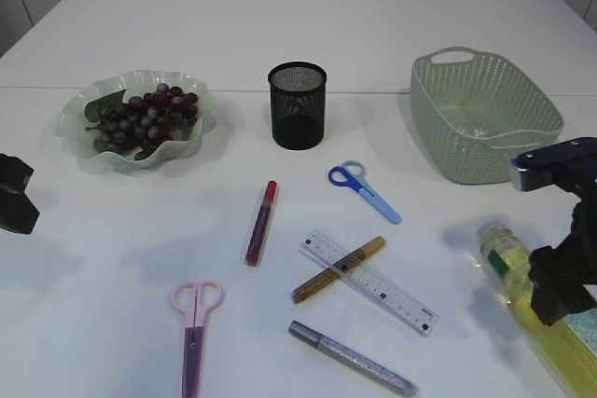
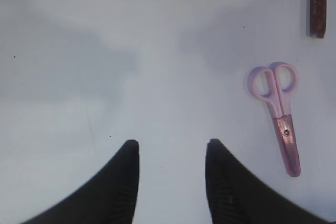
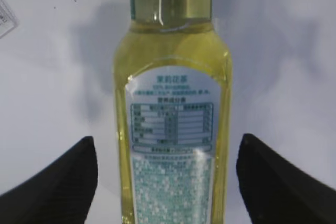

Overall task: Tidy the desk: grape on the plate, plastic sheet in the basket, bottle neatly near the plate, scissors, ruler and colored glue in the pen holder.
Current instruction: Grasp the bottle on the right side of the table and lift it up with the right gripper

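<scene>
My right gripper's fingers are still above the bottle's labelled body [image 1: 532, 314] [image 3: 172, 124] and closing now would miss it. It is too early to close, so the gripper comes down first.
The bottle [image 1: 519, 279] of yellow liquid lies on its side at the front right. My right gripper [image 3: 168, 140] straddles its labelled body [image 3: 172, 129], open, with both fingers clear of it. The left gripper [image 2: 172, 142] hangs open and empty over bare table, left of the pink scissors [image 2: 278, 111]. Grapes [image 1: 147, 116] lie on the green plate [image 1: 75, 111]. Blue scissors [image 1: 364, 190], the ruler [image 1: 368, 282] and red [image 1: 261, 222], gold [image 1: 338, 269] and silver [image 1: 351, 359] glue pens lie in front of the black pen holder [image 1: 298, 105]. The plastic sheet does not show.
The green basket [image 1: 485, 114] stands at the back right, behind my right arm [image 1: 560, 170]. The gold glue pen lies across the ruler. My left gripper [image 1: 15, 195] sits at the table's left edge, below the plate.
</scene>
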Robot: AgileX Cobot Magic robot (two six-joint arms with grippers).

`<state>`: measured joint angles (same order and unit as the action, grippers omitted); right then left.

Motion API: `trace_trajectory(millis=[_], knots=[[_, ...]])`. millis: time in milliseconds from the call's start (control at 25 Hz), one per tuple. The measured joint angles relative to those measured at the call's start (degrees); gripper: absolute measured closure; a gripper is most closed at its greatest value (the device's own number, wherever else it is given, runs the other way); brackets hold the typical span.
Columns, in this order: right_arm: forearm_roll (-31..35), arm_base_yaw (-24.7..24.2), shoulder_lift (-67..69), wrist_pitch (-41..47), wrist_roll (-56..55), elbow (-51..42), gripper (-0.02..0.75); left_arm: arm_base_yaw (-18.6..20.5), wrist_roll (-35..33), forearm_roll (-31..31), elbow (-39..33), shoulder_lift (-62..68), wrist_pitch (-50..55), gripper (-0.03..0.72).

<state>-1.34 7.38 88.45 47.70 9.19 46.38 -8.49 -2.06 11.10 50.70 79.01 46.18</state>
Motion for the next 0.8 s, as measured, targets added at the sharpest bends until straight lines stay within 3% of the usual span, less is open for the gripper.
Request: trace_trajectory(millis=[800], knots=[[0.0, 0.0, 12.3, -6.4, -0.1, 3.4, 0.111, 0.0, -0.1, 0.1, 0.0, 0.0, -0.4, 0.379]])
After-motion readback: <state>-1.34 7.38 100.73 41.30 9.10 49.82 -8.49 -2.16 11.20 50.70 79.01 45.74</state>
